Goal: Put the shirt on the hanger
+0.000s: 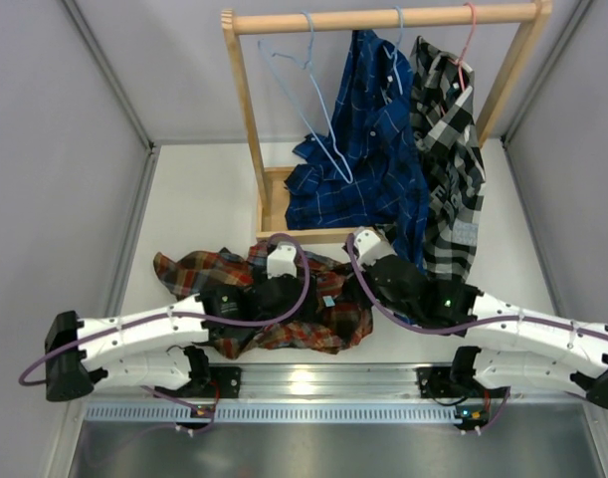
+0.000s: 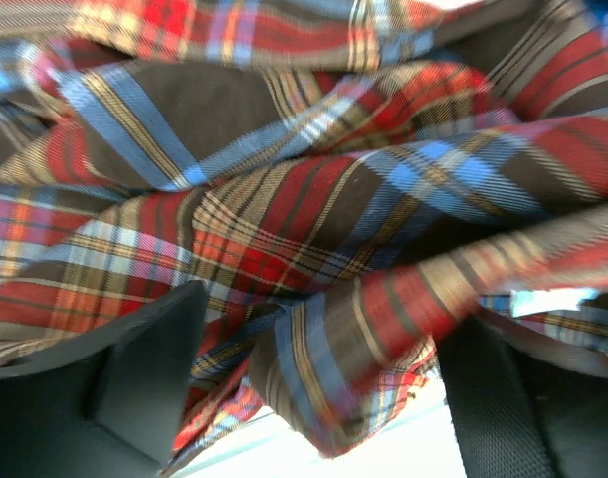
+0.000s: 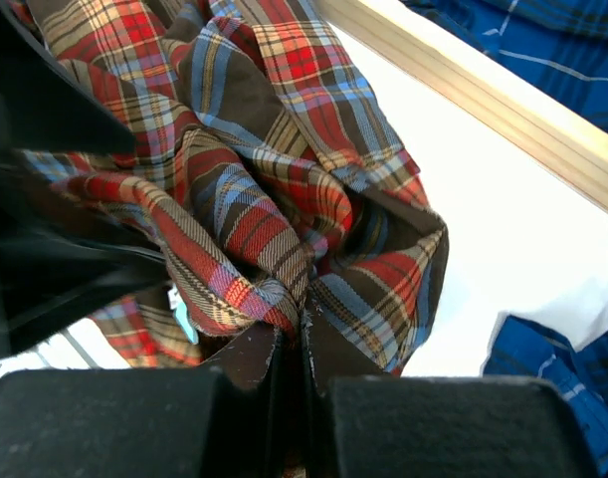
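My left gripper grabs the shirt's loose fold [image 1: 312, 297] [image 2: 346, 342] next, across the tag from where my right gripper pinches, to spread the shirt for hanging.
The red-orange plaid shirt [image 1: 199, 274] lies crumpled on the white table, in front of the rack. My left gripper [image 1: 282, 297] is down in the heap; in the left wrist view its jaws [image 2: 323, 349] stand wide apart, with a loose fold of the shirt [image 2: 313, 229] between them. My right gripper [image 1: 355, 284] is at the heap's right side. In the right wrist view it [image 3: 304, 334] is shut on a pinch of the shirt [image 3: 254, 229]. The light-blue wire hanger [image 1: 305, 95] hangs empty from the rack's rail, far from both grippers.
A wooden rack [image 1: 246, 129] stands at the back; its base bar [image 3: 483, 90] runs just behind the heap. A navy plaid shirt [image 1: 368, 149] and a black-and-white plaid shirt [image 1: 448, 149] hang from it, the latter on a pink hanger [image 1: 470, 40].
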Controlling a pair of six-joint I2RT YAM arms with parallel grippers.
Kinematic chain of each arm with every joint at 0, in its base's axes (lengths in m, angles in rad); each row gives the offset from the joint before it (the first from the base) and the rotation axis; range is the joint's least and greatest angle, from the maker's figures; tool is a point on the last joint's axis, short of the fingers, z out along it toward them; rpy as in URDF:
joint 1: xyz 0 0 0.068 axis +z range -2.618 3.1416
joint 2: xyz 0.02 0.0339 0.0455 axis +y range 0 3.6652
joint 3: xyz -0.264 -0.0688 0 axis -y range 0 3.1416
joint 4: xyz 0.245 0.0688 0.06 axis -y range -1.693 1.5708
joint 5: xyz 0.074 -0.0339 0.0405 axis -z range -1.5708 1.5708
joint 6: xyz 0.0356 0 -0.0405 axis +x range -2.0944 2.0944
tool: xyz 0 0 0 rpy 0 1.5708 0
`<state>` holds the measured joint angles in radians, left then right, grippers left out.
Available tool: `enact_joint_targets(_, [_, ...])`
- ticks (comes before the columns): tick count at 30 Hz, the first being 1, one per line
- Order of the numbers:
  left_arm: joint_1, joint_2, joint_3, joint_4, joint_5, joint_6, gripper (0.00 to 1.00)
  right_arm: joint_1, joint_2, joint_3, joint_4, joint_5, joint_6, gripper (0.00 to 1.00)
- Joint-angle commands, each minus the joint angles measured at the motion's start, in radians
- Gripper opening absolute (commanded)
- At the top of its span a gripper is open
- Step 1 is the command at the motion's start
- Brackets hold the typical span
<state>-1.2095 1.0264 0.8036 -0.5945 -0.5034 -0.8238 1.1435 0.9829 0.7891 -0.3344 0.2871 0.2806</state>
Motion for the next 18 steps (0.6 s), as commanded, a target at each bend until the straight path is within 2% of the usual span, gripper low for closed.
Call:
enact_joint_targets(1, [0.002, 0.058, 0.003, 0.068, 0.022, -0.078, 0.9, 0.018, -0.038, -0.013, -0.025, 0.049, 0.037, 0.0])
enact_joint_targets(4, [0.002, 0.063, -0.033, 0.122, 0.045, -0.095, 0.85, 0.018, -0.069, -0.03, -0.025, 0.069, 0.051, 0.0])
enact_joint_targets(6, [0.002, 0.06, -0.058, 0.176, 0.078, -0.094, 0.75, 0.018, -0.082, -0.037, -0.025, 0.08, 0.057, 0.0])
enact_joint_targets(7, [0.002, 0.057, -0.064, 0.192, 0.091, -0.086, 0.64, 0.018, -0.082, -0.039, -0.025, 0.087, 0.058, 0.0])
enact_joint_targets(8, [0.002, 0.058, -0.066, 0.205, 0.103, -0.083, 0.37, 0.018, -0.082, -0.04, -0.026, 0.105, 0.068, 0.0])
enact_joint_targets(9, [0.002, 0.058, -0.064, 0.203, 0.101, -0.077, 0.23, 0.018, -0.084, -0.039, -0.025, 0.11, 0.074, 0.0])
enact_joint_targets(11, [0.002, 0.035, -0.038, 0.2, 0.1, -0.02, 0.01, 0.018, -0.09, -0.025, -0.026, 0.098, 0.069, 0.0])
enact_joint_targets(13, [0.002, 0.002, 0.015, 0.109, 0.059, 0.07, 0.0, 0.018, -0.09, 0.047, -0.049, 0.072, 0.043, 0.0])
enact_joint_targets(15, [0.002, -0.057, 0.155, 0.0, -0.013, 0.171, 0.0, 0.018, -0.082, 0.186, -0.084, 0.017, -0.018, 0.0])
enact_joint_targets(17, [0.002, -0.087, 0.349, -0.062, -0.037, 0.342, 0.0, 0.018, -0.082, 0.286, -0.101, -0.061, -0.079, 0.0])
enact_joint_targets(18, [0.002, -0.088, 0.424, -0.086, -0.027, 0.403, 0.0, 0.019, -0.081, 0.396, -0.106, -0.087, -0.093, 0.0])
